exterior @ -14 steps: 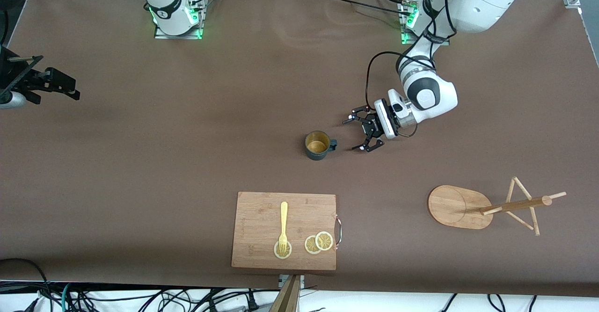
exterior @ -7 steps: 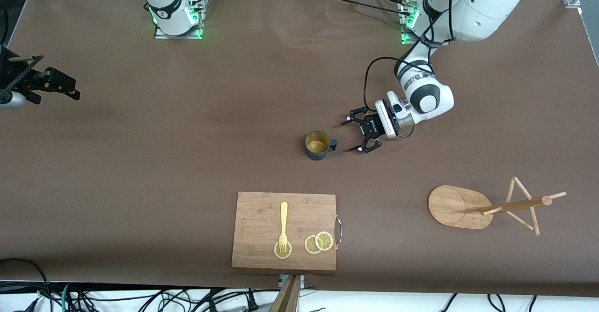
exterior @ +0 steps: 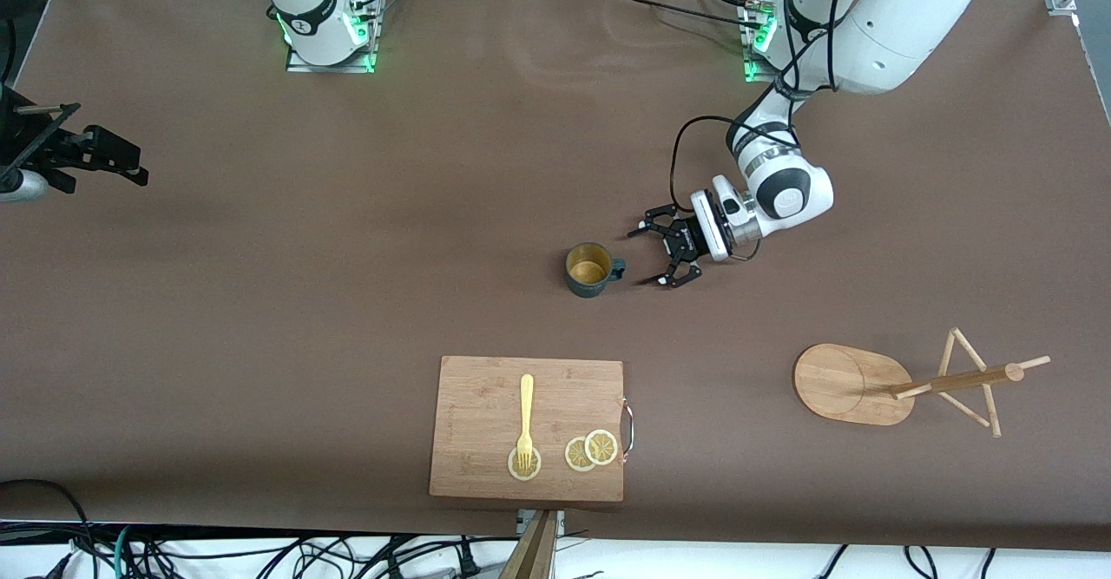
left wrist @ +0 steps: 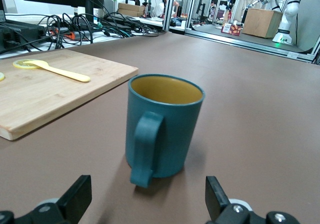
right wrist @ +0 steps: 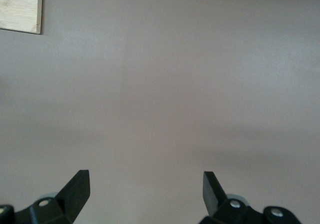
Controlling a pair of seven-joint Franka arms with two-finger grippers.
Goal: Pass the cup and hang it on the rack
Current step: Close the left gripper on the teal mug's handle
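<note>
The left gripper's fingers stop short of the cup's handle, so the left gripper isn't ready to close yet and needs to move toward the handle first, then close on it.
The dark teal cup (exterior: 590, 270) with a mustard-yellow inside stands upright on the brown table, its handle pointing toward my left gripper (exterior: 647, 257). That gripper is open, low over the table just beside the handle and not touching it. In the left wrist view the cup (left wrist: 162, 124) stands close ahead of the open gripper (left wrist: 147, 204), handle (left wrist: 145, 149) facing it. The wooden rack (exterior: 846, 384) stands nearer the front camera, toward the left arm's end. My right gripper (exterior: 121, 161) waits open and empty at the right arm's end; it shows in its wrist view (right wrist: 145, 194) over bare table.
A wooden cutting board (exterior: 486, 397) lies nearer the front camera than the cup, with a yellow fork (exterior: 525, 418) and lemon slices (exterior: 592, 450) on it. Its edge shows in the left wrist view (left wrist: 45, 92). Cables hang below the table's front edge.
My left gripper has moved a little toward the cup's handle, still open. The cup, the rack and the right arm have not moved.
</note>
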